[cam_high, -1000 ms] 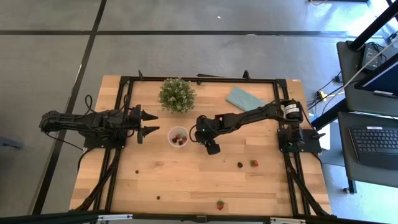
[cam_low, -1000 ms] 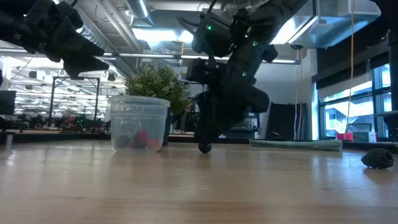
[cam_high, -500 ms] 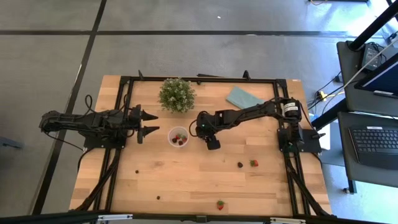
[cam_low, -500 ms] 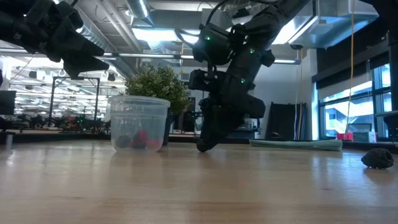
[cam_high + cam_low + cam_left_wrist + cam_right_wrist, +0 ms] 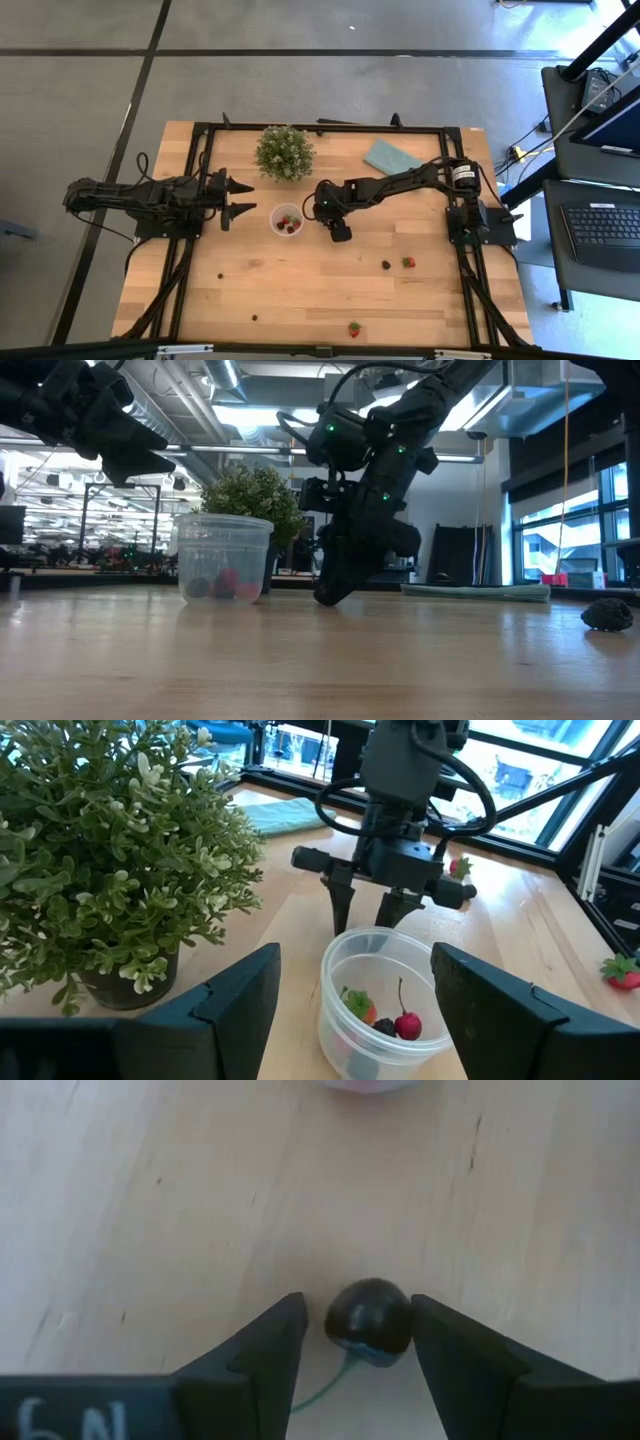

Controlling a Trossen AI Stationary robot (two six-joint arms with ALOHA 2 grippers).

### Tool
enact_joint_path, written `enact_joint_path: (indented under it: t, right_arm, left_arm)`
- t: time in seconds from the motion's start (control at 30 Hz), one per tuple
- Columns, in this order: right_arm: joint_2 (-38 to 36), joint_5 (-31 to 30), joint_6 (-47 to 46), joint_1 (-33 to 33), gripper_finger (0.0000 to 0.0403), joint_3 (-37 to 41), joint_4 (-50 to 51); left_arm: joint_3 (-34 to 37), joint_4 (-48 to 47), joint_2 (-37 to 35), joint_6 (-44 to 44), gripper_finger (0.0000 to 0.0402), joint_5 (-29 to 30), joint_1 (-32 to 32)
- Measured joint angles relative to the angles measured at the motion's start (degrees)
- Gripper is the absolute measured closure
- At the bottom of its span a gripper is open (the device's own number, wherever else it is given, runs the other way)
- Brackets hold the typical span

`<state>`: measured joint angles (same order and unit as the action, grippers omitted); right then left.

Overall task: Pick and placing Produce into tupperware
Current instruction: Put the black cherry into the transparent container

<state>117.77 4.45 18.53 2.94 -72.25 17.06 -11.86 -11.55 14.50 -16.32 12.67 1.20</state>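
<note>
My fingers are on either side of the dark round berry [image 5: 368,1323] in the right wrist view, so they would hold the berry if they closed now. My right gripper needs to close.
The tupperware is a small round clear cup [image 5: 287,221] [image 5: 223,557] [image 5: 385,995] standing on the table. It holds a red cherry, a strawberry and a dark berry. My right gripper [image 5: 340,232] [image 5: 328,596] [image 5: 355,1315] is just right of the cup, pointing down at the table and open. Its fingers stand on either side of a dark round berry [image 5: 368,1323] with a green stem. My left gripper [image 5: 240,197] [image 5: 355,1010] waits open above the table, left of the cup. My right gripper comes from above with a finger on each side of the dark berry [image 5: 368,1323], which lies on the table. A gap shows at one finger [image 5: 270,1345]. The other finger [image 5: 450,1350] is very close, and I cannot tell whether it touches.
A bushy potted plant [image 5: 284,152] stands beyond the cup, and a teal cloth [image 5: 393,157] lies at the far right. Loose produce lies nearer: a dark berry [image 5: 386,265] [image 5: 606,614], a strawberry [image 5: 408,262], another strawberry [image 5: 354,329], and small dark bits [image 5: 256,318].
My right gripper has shifted a little toward the far edge and the cup, staying low at the table, and its wrist has tipped slightly.
</note>
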Motion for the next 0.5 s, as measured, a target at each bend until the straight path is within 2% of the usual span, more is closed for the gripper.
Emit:
enact_joint_path:
  t: [0.37,0.5]
  right_arm:
    - [0.4,0.0,-1.8,-0.1,0.0292,0.1,0.4]
    - [0.4,-0.1,-3.2,-0.1,0.0299,0.2,0.4]
  left_arm:
    - [0.0,0.0,0.0,0.0,0.0151,0.0,0.0]
    - [0.0,0.0,0.0,0.0,0.0151,0.0,0.0]
